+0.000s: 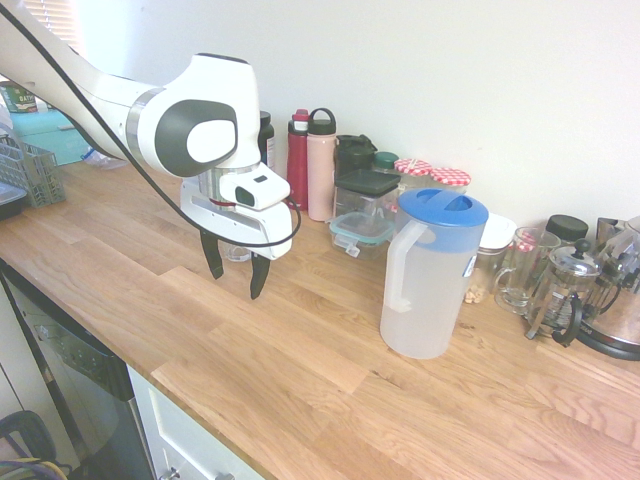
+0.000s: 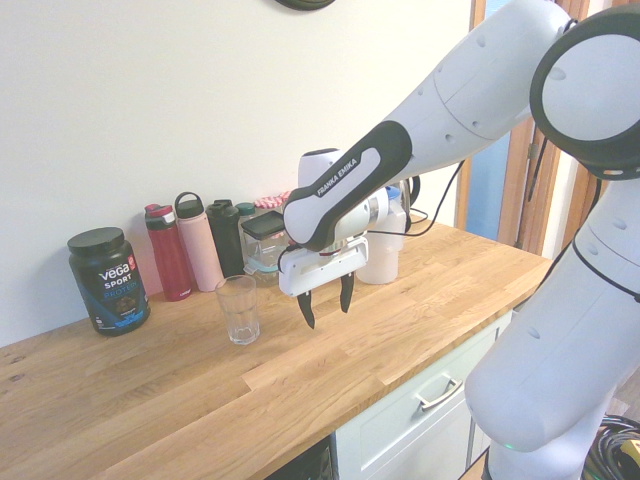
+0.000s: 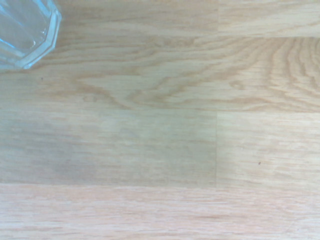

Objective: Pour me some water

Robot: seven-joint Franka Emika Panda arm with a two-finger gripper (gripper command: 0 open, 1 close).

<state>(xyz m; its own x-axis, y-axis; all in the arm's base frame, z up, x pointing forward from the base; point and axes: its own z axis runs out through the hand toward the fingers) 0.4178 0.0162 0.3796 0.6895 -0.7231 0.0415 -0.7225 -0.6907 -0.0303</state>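
My gripper's open fingers are narrower than the pitcher's frosted body (image 2: 381,258), so I should grab the pitcher by its narrow side handle next, to pour.
The water shows as a faint grey level low in a tall frosted-white pitcher (image 1: 430,275) with a blue lid and a side handle, standing upright on the wooden counter (image 1: 300,350). In the second exterior view the pitcher (image 2: 383,255) is partly hidden behind the arm. My gripper (image 1: 236,272) (image 2: 325,303) hangs open and empty a little above the counter, well apart from the pitcher. An empty clear drinking glass (image 2: 238,309) stands close beside the gripper; its faceted rim (image 3: 25,32) shows at a corner of the wrist view.
Along the wall stand a red bottle (image 1: 298,160), a pink bottle (image 1: 321,165), a black bottle (image 2: 226,238), a dark tub (image 2: 108,279), lidded containers (image 1: 362,215), jars, a glass mug (image 1: 525,270) and a French press (image 1: 565,290). A dish rack (image 1: 30,172) sits far left.
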